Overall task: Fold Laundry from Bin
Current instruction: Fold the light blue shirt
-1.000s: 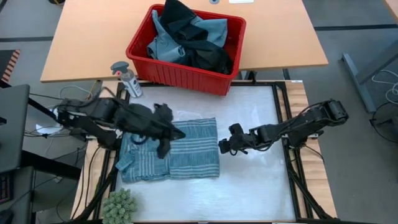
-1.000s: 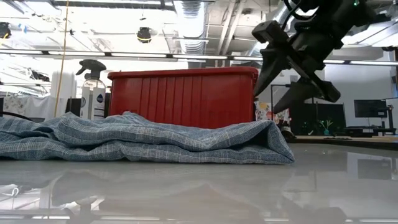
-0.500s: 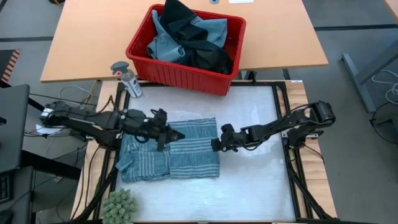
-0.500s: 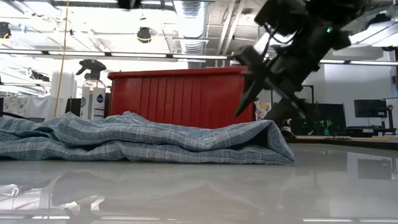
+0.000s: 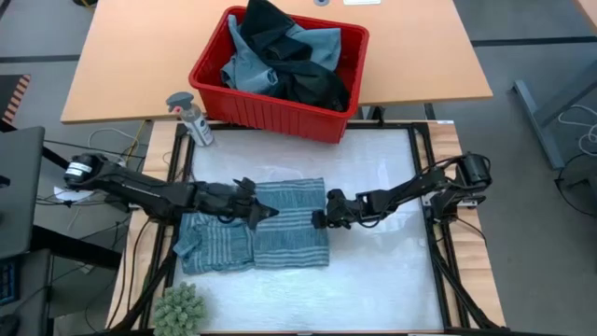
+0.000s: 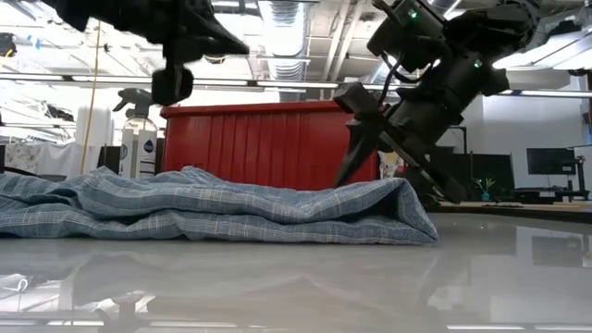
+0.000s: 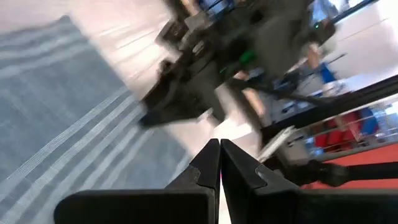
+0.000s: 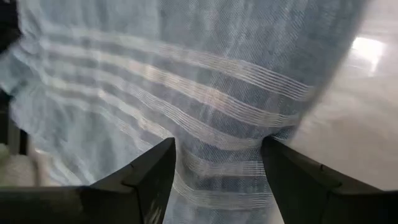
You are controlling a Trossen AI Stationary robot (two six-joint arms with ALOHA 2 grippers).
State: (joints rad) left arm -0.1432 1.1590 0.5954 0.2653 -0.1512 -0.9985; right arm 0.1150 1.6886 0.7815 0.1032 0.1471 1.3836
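The striped garment point(image 5: 254, 229) needs to be folded into a neat shape next, so my right gripper needs to grip it by its folded edge point(image 5: 324, 241).
A grey-blue striped garment point(image 5: 254, 229) lies folded on the white table, left of centre. My left gripper point(image 5: 270, 212) is shut and hangs above the garment's middle, clear of the cloth in the low view point(image 6: 171, 85). My right gripper point(image 5: 317, 220) is open at the garment's right folded edge. In the right wrist view its two fingers point(image 8: 152, 180) stand on either side of striped cloth. The red bin point(image 5: 216, 98) stands beyond the table's far edge, with light blue and dark laundry point(image 5: 284, 56) heaped in it. My right gripper comes slanting down from the table's right at the garment's right folded edge point(image 8: 267, 140), its fingers spread across that edge. The cloth puckers beside one finger point(image 8: 292, 180), but I cannot tell whether the fingers touch it. The garment lies flat on the table.
A spray bottle point(image 5: 191, 117) stands at the far left corner, next to the bin. A green knobbly ball point(image 5: 179, 308) sits at the near left corner. The white surface point(image 5: 382, 280) right of and nearer than the garment is bare.
My left gripper has come down from high over the garment but still hangs well above it, reaching toward the table's right and rolling. My right gripper has moved left and down to the garment's right edge. The garment has kept its place.
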